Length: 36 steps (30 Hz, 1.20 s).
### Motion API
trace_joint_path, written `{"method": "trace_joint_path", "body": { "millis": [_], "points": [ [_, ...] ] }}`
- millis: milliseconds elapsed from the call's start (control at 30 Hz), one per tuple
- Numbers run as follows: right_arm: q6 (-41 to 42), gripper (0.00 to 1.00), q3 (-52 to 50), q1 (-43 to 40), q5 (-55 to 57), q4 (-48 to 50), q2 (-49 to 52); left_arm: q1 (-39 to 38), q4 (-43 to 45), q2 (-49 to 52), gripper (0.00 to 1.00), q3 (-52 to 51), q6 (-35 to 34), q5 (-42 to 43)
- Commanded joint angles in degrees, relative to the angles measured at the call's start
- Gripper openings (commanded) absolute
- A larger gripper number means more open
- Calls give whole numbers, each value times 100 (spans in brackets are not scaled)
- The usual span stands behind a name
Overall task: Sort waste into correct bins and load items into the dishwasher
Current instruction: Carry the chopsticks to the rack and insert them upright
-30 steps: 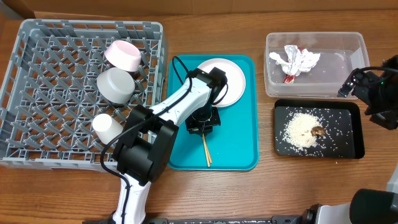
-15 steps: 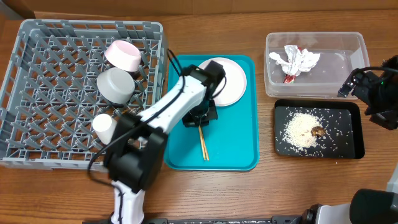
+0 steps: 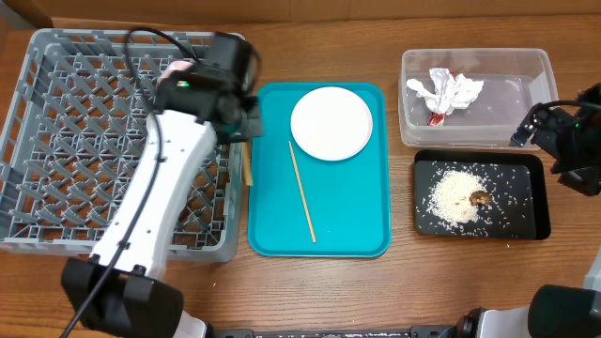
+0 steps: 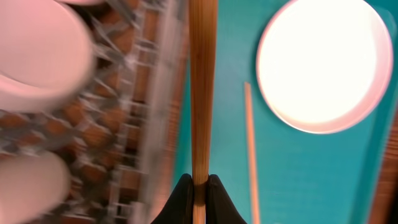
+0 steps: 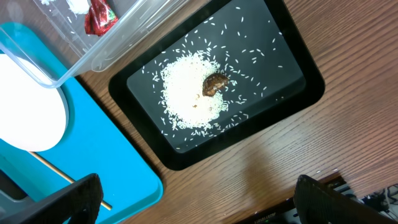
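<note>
My left gripper must keep holding the chopstick: it hangs past the side beside the tray and would fall outside the rack (image 3: 56, 141) if I opened now.
My left gripper (image 3: 240, 120) is shut on a wooden chopstick (image 4: 202, 93) and holds it over the right wall of the grey dish rack (image 3: 56, 141). The chopstick's end shows between the rack and the teal tray (image 3: 248, 167). The second chopstick (image 3: 301, 192) lies on the teal tray, below the white plate (image 3: 331, 123). A pinkish bowl (image 4: 37, 56) and another bowl (image 4: 25, 186) sit in the rack, mostly hidden under my arm in the overhead view. My right gripper (image 5: 199, 205) is open and empty, beside the black tray (image 3: 531, 221) of rice (image 3: 455, 195) and brown scrap (image 3: 480, 198).
The clear tub (image 3: 507, 70) at the back right holds the napkin (image 3: 446, 91) and red packet (image 3: 437, 117). The teal tray (image 3: 357, 216) lies between the rack and the bins. Bare wood runs along the table's front edge.
My left gripper lifted one chopstick off the teal tray and swung up and left to the rack's right wall. The other chopstick stayed on the tray. The right arm has not moved.
</note>
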Motion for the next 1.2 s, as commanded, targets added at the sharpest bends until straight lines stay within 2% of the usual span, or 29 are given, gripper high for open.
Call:
{"method": "trace_joint_path", "body": {
  "millis": [0, 167, 433, 1067, 1167],
  "points": [
    [0, 100, 116, 4, 28, 9, -105, 332, -63, 2, 4, 57, 1506, -151],
    [0, 100, 116, 4, 28, 9, -105, 553, -59, 195, 4, 0, 2033, 52],
    [0, 100, 116, 4, 28, 9, -105, 579, -66, 575, 4, -17, 2026, -267],
    [0, 100, 116, 4, 9, 9, -105, 614, -55, 1360, 5, -20, 1635, -243],
    [0, 100, 116, 4, 9, 9, -105, 616, -68, 1493, 17, -20, 1615, -238]
  ]
}}
